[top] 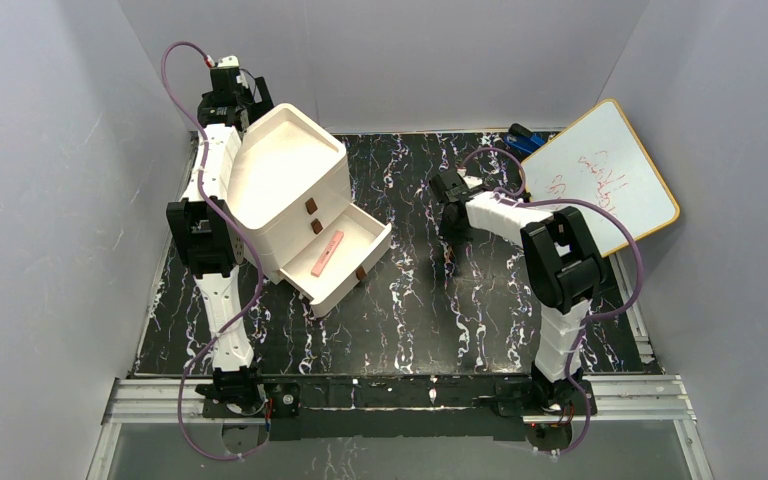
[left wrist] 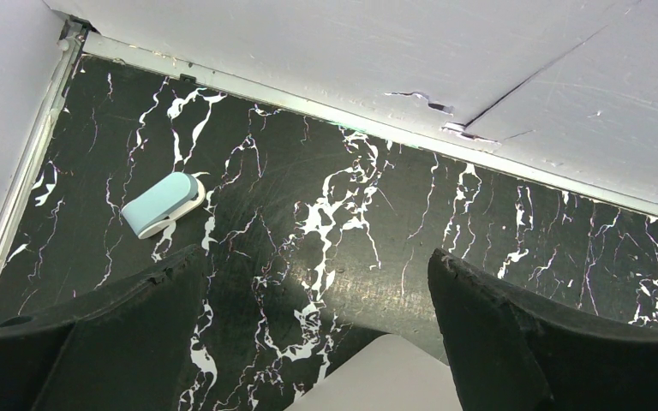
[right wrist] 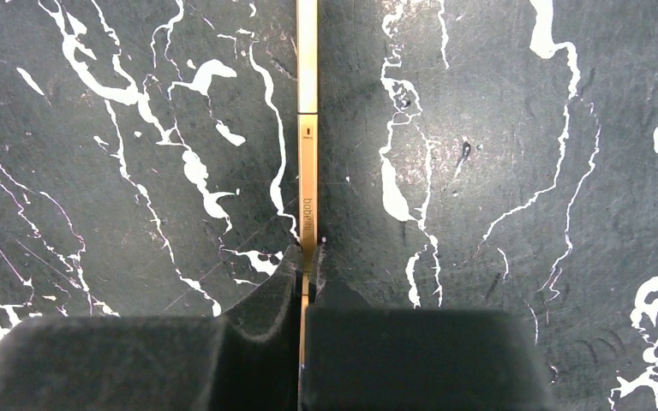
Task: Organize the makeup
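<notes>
The slim golden-brown makeup stick would come up off the marble if I lifted my right gripper now. Both fingers are closed tight around the body (right wrist: 308, 249) of the slim golden-brown makeup stick (right wrist: 308, 128).
My right gripper (top: 450, 238) is over the middle of the table and is shut on a slim golden-brown makeup stick (right wrist: 308, 128). The stick reaches forward from between the fingertips (right wrist: 308, 253), close above the black marble tabletop, and shows below the gripper in the top view (top: 450, 262). A pink stick (top: 327, 253) lies in the open bottom drawer of the white three-drawer box (top: 285, 175). My left gripper (left wrist: 313, 257) is open and empty at the back left, behind the box (left wrist: 377, 377). The disc, the palette and the compact are not visible.
A light blue and white clip-like object (left wrist: 161, 204) lies near the back left corner. A whiteboard with red writing (top: 605, 180) leans at the right, with a blue object (top: 523, 135) behind it. Grey walls enclose the table.
</notes>
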Robot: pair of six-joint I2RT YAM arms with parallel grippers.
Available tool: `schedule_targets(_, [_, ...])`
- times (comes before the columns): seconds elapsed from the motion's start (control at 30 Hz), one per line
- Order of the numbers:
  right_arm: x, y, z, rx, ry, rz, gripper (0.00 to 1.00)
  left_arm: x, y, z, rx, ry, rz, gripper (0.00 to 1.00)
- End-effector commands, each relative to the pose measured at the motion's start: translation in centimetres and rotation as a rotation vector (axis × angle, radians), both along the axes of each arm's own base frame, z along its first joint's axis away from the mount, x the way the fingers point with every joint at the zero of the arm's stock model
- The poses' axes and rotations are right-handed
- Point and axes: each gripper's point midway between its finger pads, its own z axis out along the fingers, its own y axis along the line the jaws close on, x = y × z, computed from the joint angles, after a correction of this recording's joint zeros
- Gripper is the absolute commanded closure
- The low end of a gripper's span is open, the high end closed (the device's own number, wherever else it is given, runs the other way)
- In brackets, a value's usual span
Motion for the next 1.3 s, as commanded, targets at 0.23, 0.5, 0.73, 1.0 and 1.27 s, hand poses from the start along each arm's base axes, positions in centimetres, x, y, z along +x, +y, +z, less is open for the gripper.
schedule_targets(0.23, [-0.8, 2.8, 9.6, 0.092, -0.215, -0.162, 0.99, 0.1, -0.7, 1.4, 0.008, -0.021, -0.019, 0.02])
schedule_targets(0.5, [-2.7, 9.8, 16.1, 0.408, -0.339, -0.311, 0.99, 0.0, -1.2, 1.8, 0.01, -0.024, -0.025, 0.02])
schedule_targets(0.73, [-3.3, 17.1, 14.5, 0.45, -0.203, -0.381, 0.99, -0.2, -1.2, 2.4, 0.014, -0.033, -0.021, 0.02])
schedule_targets(1.0, [-4.5, 25.1, 14.6, 0.573, -0.147, -0.367, 0.99, -0.3, -1.1, 2.7, 0.022, -0.037, -0.02, 0.02])
schedule_targets(1.27, [-6.5, 26.0, 10.0, 0.58, -0.064, -0.359, 0.99, -0.1, -1.1, 2.5, 0.02, -0.033, -0.022, 0.02])
